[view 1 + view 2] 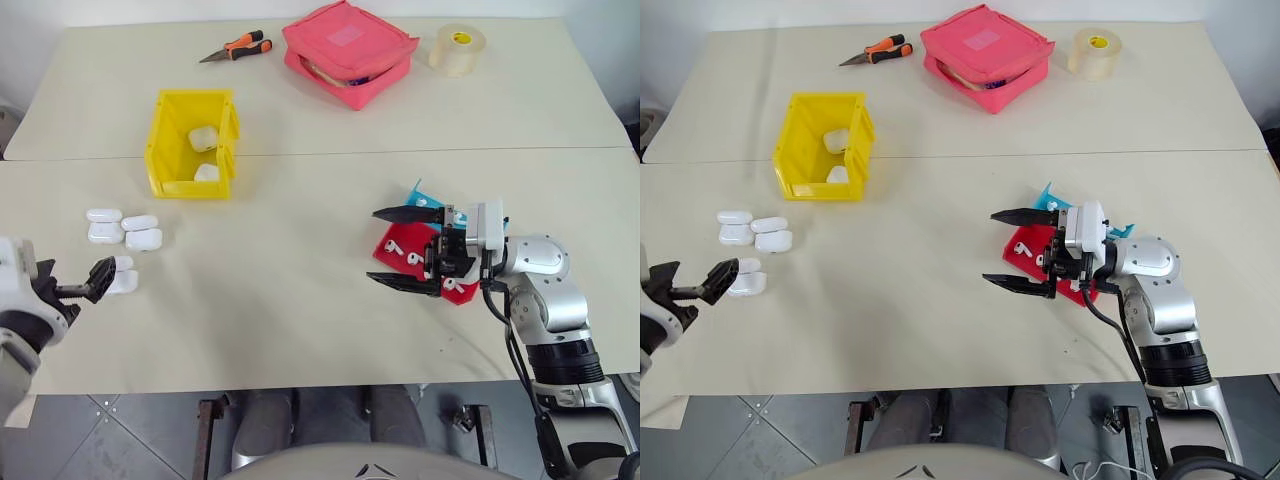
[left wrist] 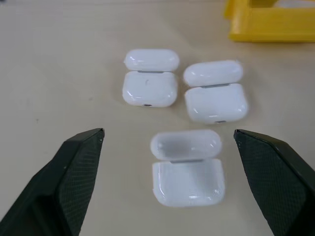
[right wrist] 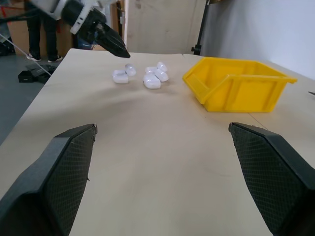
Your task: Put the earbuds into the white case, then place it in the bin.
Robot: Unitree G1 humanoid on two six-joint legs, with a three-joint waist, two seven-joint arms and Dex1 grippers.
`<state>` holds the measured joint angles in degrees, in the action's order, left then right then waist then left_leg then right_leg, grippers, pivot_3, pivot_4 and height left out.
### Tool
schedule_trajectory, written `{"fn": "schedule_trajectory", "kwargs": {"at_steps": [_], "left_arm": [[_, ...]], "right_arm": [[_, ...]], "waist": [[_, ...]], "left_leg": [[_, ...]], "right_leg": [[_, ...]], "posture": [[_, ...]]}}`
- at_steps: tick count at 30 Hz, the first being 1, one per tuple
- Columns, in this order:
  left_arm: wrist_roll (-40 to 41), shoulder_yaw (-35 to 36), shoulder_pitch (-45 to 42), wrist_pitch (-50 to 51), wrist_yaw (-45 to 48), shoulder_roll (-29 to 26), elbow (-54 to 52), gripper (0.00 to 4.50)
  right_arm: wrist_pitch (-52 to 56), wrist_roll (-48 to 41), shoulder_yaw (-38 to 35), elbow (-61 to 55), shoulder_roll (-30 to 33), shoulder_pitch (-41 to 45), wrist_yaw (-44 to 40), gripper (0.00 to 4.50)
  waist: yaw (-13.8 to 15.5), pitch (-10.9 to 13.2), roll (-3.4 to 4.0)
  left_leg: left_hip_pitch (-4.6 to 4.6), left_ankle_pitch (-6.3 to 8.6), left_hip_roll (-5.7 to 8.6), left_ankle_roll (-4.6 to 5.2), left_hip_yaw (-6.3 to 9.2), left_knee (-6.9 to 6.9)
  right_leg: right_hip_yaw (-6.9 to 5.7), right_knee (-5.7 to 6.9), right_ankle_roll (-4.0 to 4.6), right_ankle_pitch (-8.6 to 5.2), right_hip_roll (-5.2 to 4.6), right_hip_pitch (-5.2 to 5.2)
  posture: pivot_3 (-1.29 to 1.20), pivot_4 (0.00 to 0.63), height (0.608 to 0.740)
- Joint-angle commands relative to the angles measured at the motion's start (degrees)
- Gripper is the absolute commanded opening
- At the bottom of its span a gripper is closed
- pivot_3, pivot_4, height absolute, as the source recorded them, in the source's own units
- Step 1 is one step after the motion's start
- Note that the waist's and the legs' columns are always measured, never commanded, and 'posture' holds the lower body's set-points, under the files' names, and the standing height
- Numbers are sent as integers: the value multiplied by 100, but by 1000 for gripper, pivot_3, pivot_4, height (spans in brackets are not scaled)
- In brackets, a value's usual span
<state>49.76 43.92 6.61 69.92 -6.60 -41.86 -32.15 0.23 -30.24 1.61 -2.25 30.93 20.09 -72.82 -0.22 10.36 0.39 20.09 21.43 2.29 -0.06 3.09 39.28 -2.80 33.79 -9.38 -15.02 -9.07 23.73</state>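
Observation:
My left gripper's fingers are still above the nearer case, so it is too early to close. The left gripper lowers to that case next.
Three white cases lie with lids flipped open at the table's left: two side by side (image 1: pixel 104 225) (image 1: pixel 141 232) and a nearer case (image 2: pixel 187 169). My left gripper (image 1: pixel 78 272) is open just beside that nearer case, which lies ahead between the fingers, untouched. The yellow bin (image 1: pixel 192 140) stands behind them with two white cases (image 1: pixel 203 138) inside. Tiny white earbuds (image 1: pixel 397 243) rest on a red and blue tray (image 1: pixel 385 255) at the right. My right gripper (image 1: pixel 373 246) hovers open over that tray, pointing left, holding nothing.
At the table's far edge lie orange-handled pliers (image 1: pixel 238 48), a pink zip pouch (image 1: pixel 348 50) and a roll of tape (image 1: pixel 457 48). A seam (image 1: pixel 320 155) crosses the table beneath the bin. Bare tabletop separates the cases from the tray.

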Motion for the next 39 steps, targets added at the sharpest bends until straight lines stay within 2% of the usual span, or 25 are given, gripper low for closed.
{"fn": "schedule_trajectory", "kwargs": {"at_steps": [1,5,24,27,31,37,39], "left_arm": [[-12,243,-679,1533,-519,120,157,4486],[-174,181,-1162,2242,-547,302,190,4486],[-842,-602,-1448,2258,-353,665,439,4486],[-1004,-692,-1480,2258,-278,668,485,3933],[-1116,-733,-1426,2258,-171,644,461,2823],[-1174,-574,-1177,2148,121,687,193,2783],[-1024,-515,-989,1358,664,815,-59,2783]], "right_arm": [[45,-87,-131,-325,31,-87,92,4500],[103,-96,-149,-456,51,-160,179,4500],[238,-89,-102,-800,-34,-306,513,4500],[213,-76,-106,-844,-53,-353,587,4500],[180,-69,-95,-846,-61,-372,615,4500],[108,-56,-94,-735,-56,-341,565,4500],[102,-49,-107,-672,-40,-305,540,4500]], "waist": [[-7,0,0],[-19,-1,-2],[35,-4,2],[38,-6,5],[20,-14,19],[14,-16,21],[0,-16,22]], "left_leg": [[0,1,-1,-2,1,0],[1,2,-4,-8,0,0],[-2,-1,-24,-35,0,1],[-2,-2,-24,-36,0,1],[-5,-2,-25,-37,0,1],[-5,-3,-27,-38,-1,1],[-5,-3,-27,-38,-1,0]], "right_leg": [[-1,0,0,0,1,1],[-1,2,0,0,6,6],[2,2,7,-4,28,5],[2,3,7,-4,28,5],[2,5,8,-4,28,5],[3,5,9,-5,30,5],[3,3,9,-5,30,5]], "posture": [[0,150,740],[0,150,740],[0,150,740],[0,150,740],[0,150,740],[0,150,740],[0,150,740]]}}
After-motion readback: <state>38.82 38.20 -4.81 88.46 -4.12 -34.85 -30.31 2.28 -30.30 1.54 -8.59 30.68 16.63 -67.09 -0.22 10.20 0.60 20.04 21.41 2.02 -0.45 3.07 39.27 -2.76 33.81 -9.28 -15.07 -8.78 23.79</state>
